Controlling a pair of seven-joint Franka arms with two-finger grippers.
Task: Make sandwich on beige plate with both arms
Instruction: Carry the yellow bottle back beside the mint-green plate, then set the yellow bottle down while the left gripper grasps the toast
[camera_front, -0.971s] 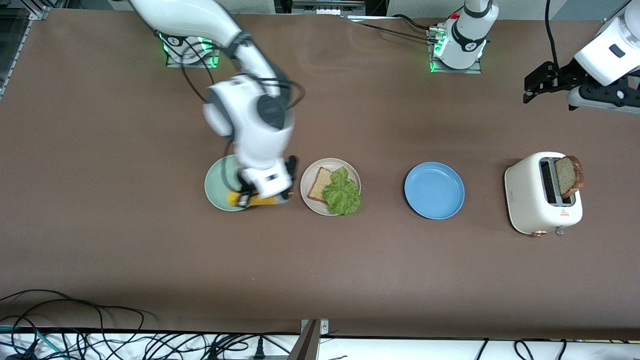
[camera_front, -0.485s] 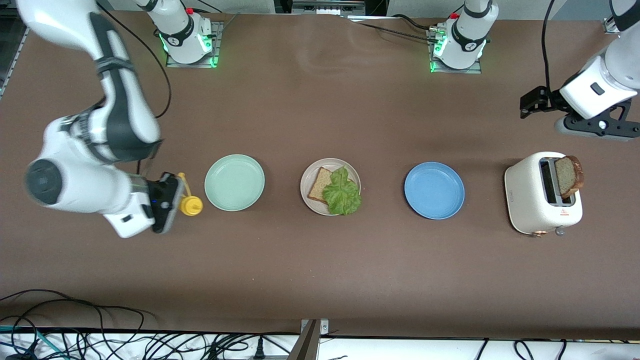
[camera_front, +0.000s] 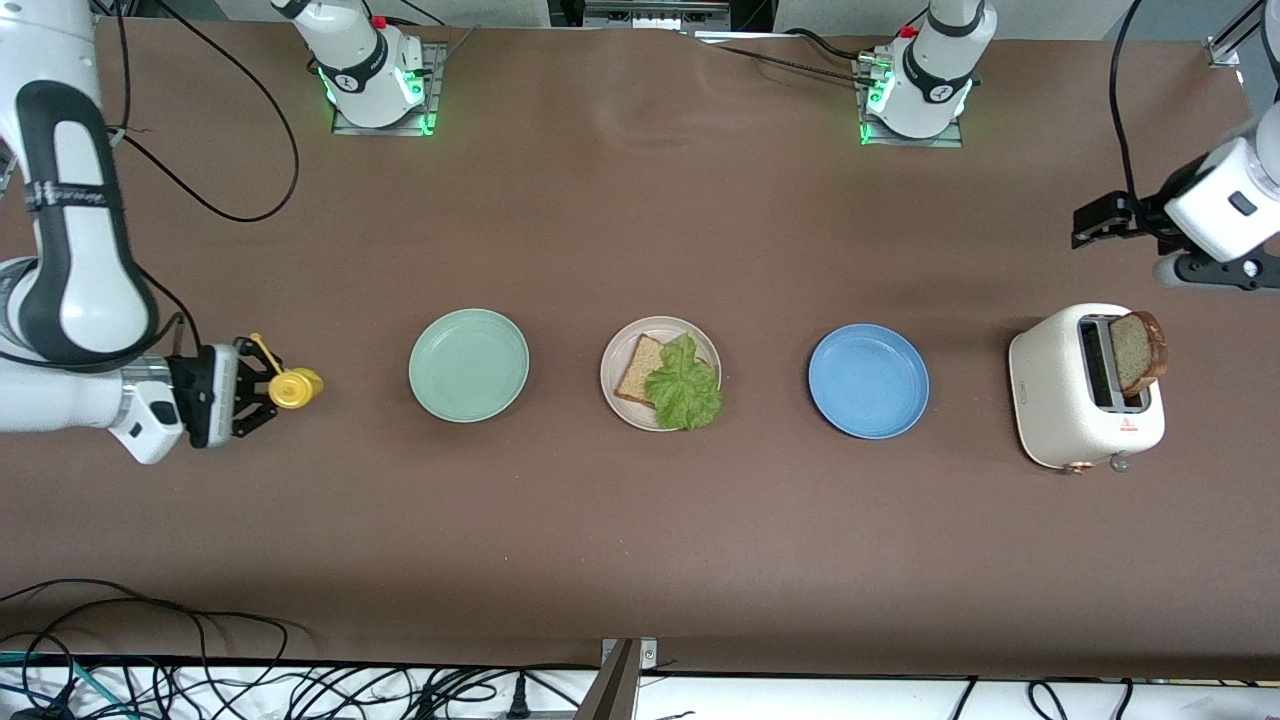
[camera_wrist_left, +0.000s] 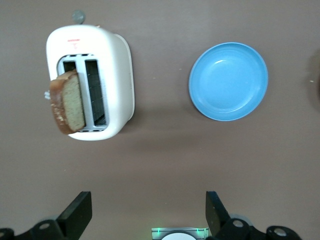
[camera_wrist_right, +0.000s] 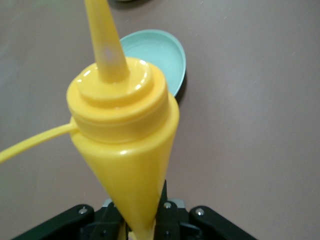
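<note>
The toast slice should go on top of the lettuce on the beige plate (camera_front: 609, 376), so my left gripper will pick it up by its crust edge (camera_front: 1158, 344) next.
The beige plate (camera_front: 609, 376) sits mid-table and carries one toast slice (camera_front: 636, 368) with a green lettuce leaf (camera_front: 685, 390) on top. Another toast slice (camera_front: 1140, 352) (camera_wrist_left: 67, 105) stands in the white toaster (camera_front: 1060, 400) (camera_wrist_left: 115, 70). My left gripper (camera_front: 1090, 224) (camera_wrist_left: 147, 215) hangs open and holds nothing, over the table beside the toaster. My right gripper (camera_front: 250, 387) (camera_wrist_right: 145, 220) is shut on a yellow squeeze bottle (camera_front: 292, 388) (camera_wrist_right: 125, 145), over the table at the right arm's end.
A mint-green plate (camera_front: 468, 365) (camera_wrist_right: 160, 52) lies between the bottle and the beige plate. A blue plate (camera_front: 868, 380) (camera_wrist_left: 228, 81) lies between the beige plate and the toaster. Cables run along the table edge nearest the front camera.
My right arm swung away from over the mint-green plate to its end of the table, taking the yellow bottle along. The left gripper drifted a little toward the left arm's end.
</note>
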